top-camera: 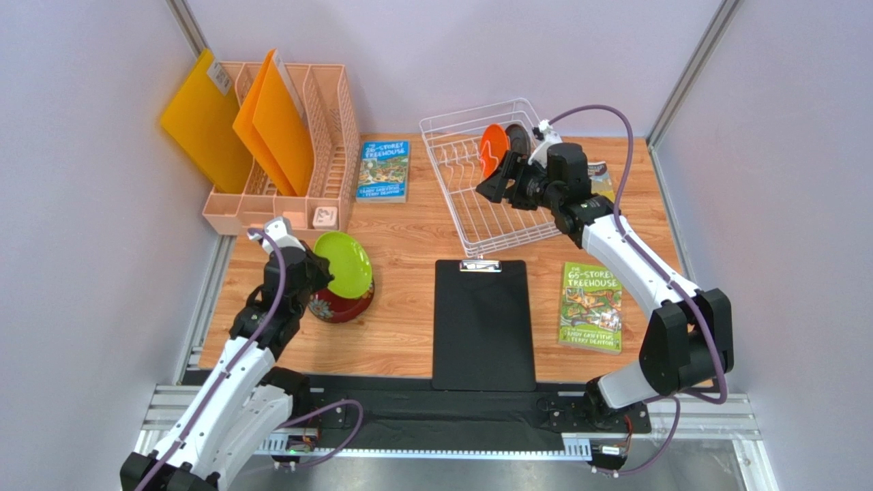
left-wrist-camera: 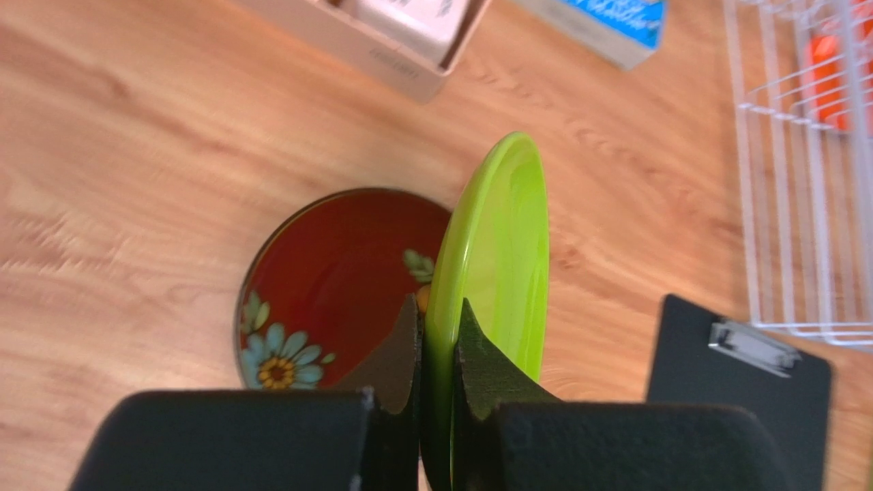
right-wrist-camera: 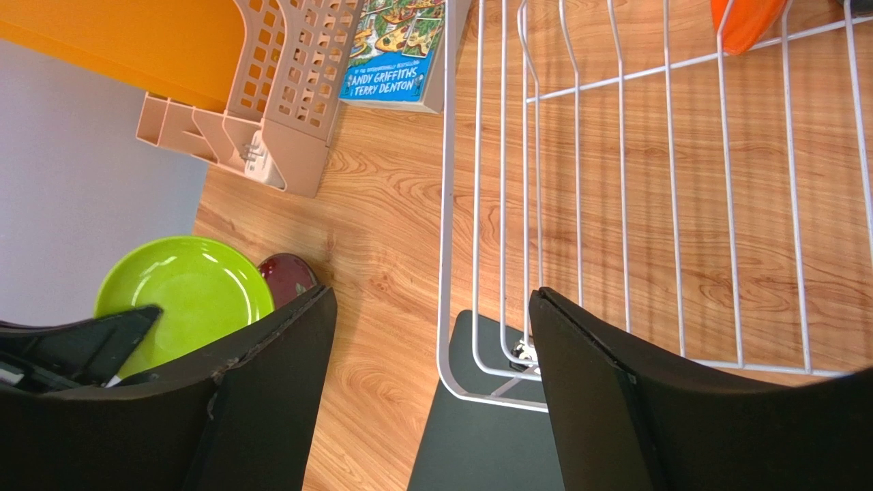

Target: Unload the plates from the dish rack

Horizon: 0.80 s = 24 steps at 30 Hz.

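Observation:
The lime green plate tilts steeply and would fall crooked, partly off the red plate, on release now, so my left gripper should keep holding it and lower it about 6 cm first, then let go.
My left gripper is shut on the lime green plate, holding it tilted on edge just above the dark red floral plate, which lies flat on the table. In the left wrist view the fingers pinch the green plate's rim over the red plate. The white wire dish rack stands at the back right. The orange plate stands upright in it, a dark plate behind it. My right gripper is open and empty over the rack, beside the orange plate.
A peach mesh file holder with orange folders stands at the back left. A blue book lies beside it, a green book lies at the right, and a black clipboard lies in front of the rack.

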Motion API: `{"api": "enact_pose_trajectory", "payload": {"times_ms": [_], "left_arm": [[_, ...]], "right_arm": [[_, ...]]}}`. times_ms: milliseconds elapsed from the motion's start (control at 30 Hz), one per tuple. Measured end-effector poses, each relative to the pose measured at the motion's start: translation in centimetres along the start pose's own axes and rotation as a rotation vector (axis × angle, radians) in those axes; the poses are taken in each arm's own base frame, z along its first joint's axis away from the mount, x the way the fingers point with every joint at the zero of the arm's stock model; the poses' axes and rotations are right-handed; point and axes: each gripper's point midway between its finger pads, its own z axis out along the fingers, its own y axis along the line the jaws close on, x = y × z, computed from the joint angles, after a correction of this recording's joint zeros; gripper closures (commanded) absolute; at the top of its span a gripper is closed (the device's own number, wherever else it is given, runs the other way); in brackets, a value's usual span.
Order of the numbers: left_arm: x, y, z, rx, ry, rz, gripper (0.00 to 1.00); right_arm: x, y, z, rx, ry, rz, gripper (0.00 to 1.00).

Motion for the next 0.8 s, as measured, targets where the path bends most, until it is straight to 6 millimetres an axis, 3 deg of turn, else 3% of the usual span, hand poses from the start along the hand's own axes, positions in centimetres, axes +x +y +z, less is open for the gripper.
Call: {"api": "enact_pose_trajectory", "payload": {"times_ms": [233,333,533,633,800], "left_arm": [[4.0,3.3,0.9,-0.116,0.097,0.033,1.0],[4.2,3.5,1.1,-0.123,0.091,0.014,0.98],[3.9,3.4,1.5,-0.124,0.08,-0.003,0.56],[4.3,3.8,1.5,-0.136,0.087,0.001,0.49],[4.7,4.4,1.5,-0.159,0.095,0.006,0.48]], "right_arm": [[0.1,-0.5,0.4,0.013,0.016,0.001,0.26],[0.1,-0.9,0.3,0.019,0.022,0.004,0.26],[0.0,-1.5,0.1,0.033,0.026,0.005,0.26],[0.0,-1.9,0.0,0.044,0.028,0.004,0.26],[-0.7,-2.6,0.4,0.073,0.022,-0.002,0.26]]}}
